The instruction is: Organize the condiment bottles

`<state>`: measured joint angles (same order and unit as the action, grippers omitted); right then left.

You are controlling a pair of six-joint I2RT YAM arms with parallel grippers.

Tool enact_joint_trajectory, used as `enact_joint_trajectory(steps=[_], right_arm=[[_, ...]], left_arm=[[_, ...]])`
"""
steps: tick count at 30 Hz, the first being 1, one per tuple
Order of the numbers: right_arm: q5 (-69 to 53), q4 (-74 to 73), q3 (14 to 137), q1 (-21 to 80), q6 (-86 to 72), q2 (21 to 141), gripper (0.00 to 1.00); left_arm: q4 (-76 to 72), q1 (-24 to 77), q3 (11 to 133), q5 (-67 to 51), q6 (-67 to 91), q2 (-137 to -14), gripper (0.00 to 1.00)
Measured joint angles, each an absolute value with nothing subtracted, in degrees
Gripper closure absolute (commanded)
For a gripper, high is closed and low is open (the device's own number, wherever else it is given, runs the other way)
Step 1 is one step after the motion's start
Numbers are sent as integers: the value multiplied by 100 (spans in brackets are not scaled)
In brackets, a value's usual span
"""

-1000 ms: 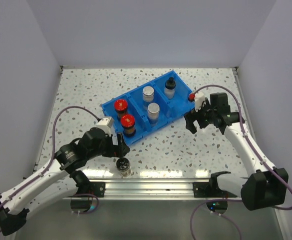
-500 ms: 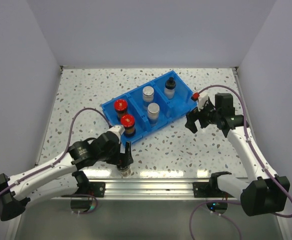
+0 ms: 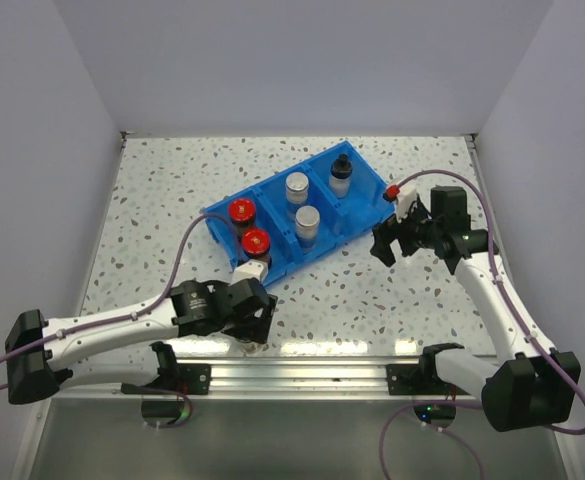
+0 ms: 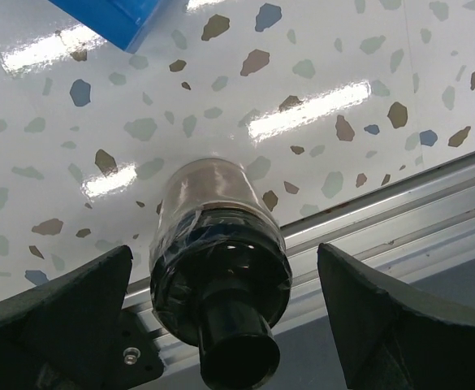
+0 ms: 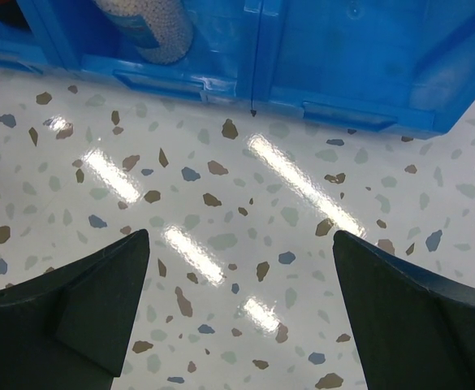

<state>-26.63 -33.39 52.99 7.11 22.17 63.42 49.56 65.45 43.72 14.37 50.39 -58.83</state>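
Note:
The jar's base should stay free to stand in the bin, so my left gripper needs to grab the black-capped jar by its wide black shoulder [image 4: 219, 264] next.
A blue bin [image 3: 272, 181] holds two red-capped jars [image 3: 242, 211] [image 3: 256, 242] in its left compartment, two silver-capped jars [image 3: 297, 186] [image 3: 307, 220] in the middle one, and one black-capped jar [image 3: 341, 173] in the right one. My left gripper [image 3: 251, 326] is low at the table's near edge and covers the other black-capped jar from above. In the left wrist view that jar [image 4: 219, 268] stands upright between the open fingers of the left gripper [image 4: 223, 248], with gaps on both sides. My right gripper [image 3: 384, 243] is open and empty by the bin's right end.
A metal rail [image 3: 302, 372] runs along the near table edge, right in front of the loose jar [image 4: 399, 211]. In the right wrist view the bin's front wall [image 5: 343, 65] and a silver-capped jar's body [image 5: 152, 28] lie ahead of the right gripper [image 5: 239, 236]. White walls enclose the table.
My left arm has swung right and down towards the near edge, so its open fingers now straddle the loose black-capped jar. The right gripper shifted slightly, then stayed still.

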Motion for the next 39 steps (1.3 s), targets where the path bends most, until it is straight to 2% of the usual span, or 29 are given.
enact_joint_trajectory(steps=[5,8,11,12,15,18,25,30,39], right_arm=[[-2663,-3339,5299,705,2220,6342,1],[-2663,-3339,5299,705,2226,6342,1],[-2663,-3339,5299,705,2235,6342,2],[-2663,-3339,5299,705,2235,6342,2],[-2665,-3339,5299,705,2244,6342,1],[-2659,-3339,5299,705,2250,6337,1],[-2176,-3253,5299,611,2126,6254,2],[-1170,-2884,5288,353,1702,6053,1],[-392,-2512,5194,-104,1245,5719,1]], left_arm=[[5109,6886,4480,1662,5168,-6278,1],[5203,7017,4547,1765,5201,-6504,7],[5251,7065,4598,1881,5258,-6659,40],[5282,7063,4624,1920,5284,-6683,59],[5347,7065,4764,2016,5251,-6718,78],[5308,7065,5122,2073,5113,-6792,86],[4991,7063,6591,1999,4353,-7415,93],[4827,6873,8635,1874,3614,-8735,94],[4619,5575,11963,1256,2652,-11362,94]])
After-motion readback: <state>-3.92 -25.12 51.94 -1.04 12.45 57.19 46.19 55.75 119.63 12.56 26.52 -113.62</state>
